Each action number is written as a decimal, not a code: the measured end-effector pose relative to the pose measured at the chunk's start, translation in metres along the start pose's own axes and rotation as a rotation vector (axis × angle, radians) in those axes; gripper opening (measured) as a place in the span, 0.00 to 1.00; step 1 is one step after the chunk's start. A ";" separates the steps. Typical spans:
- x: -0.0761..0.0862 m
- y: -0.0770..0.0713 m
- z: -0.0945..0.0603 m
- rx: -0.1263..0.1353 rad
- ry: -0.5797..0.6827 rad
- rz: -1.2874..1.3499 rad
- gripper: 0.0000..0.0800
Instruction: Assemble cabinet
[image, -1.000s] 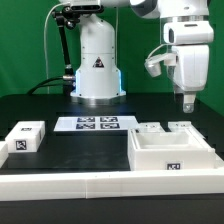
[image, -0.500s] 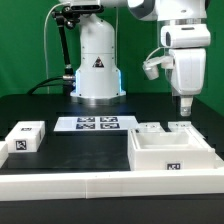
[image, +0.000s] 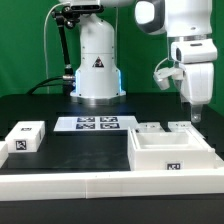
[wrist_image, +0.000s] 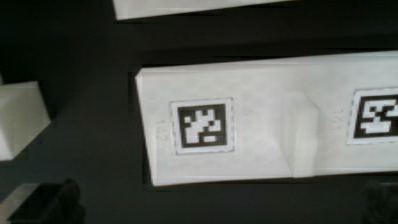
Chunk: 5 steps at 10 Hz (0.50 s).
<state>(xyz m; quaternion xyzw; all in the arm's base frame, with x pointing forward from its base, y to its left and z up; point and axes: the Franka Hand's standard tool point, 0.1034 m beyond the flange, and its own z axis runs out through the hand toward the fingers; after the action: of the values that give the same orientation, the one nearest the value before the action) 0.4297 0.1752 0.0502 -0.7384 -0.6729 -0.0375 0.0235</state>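
The white panel's raised rib (wrist_image: 302, 122) is beyond my open fingers, so my gripper should lower about 4 cm and move about 3 cm across toward the rib before it closes on it.
The cabinet (image: 172, 152), a large open white box with a marker tag on its front, sits at the exterior view's right. Behind it lie smaller white tagged panels (image: 150, 128). My gripper (image: 194, 116) hangs just above the panel at the far right (image: 181, 125), without touching it. In the wrist view that white panel (wrist_image: 267, 125) shows two marker tags and lies beneath my gripper (wrist_image: 214, 205). The dark fingertips (wrist_image: 43, 203) stand wide apart at the picture's corners. The gripper is open and holds nothing.
A small white tagged block (image: 25, 137) lies at the exterior view's left. The marker board (image: 97, 123) lies before the robot base (image: 97, 70). A long white ledge (image: 90, 186) runs along the front. In the wrist view, other white pieces show at the edges (wrist_image: 196, 8).
My gripper has moved toward the exterior view's right and slightly down, closer to the panels behind the cabinet. Nothing else has moved.
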 end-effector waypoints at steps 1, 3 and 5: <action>0.000 0.000 0.000 0.000 0.000 0.001 1.00; -0.004 -0.006 0.005 0.008 0.000 0.003 1.00; -0.006 -0.020 0.018 0.024 0.007 0.004 1.00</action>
<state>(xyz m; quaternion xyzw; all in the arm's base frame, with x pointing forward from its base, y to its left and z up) 0.4096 0.1730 0.0316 -0.7392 -0.6718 -0.0321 0.0348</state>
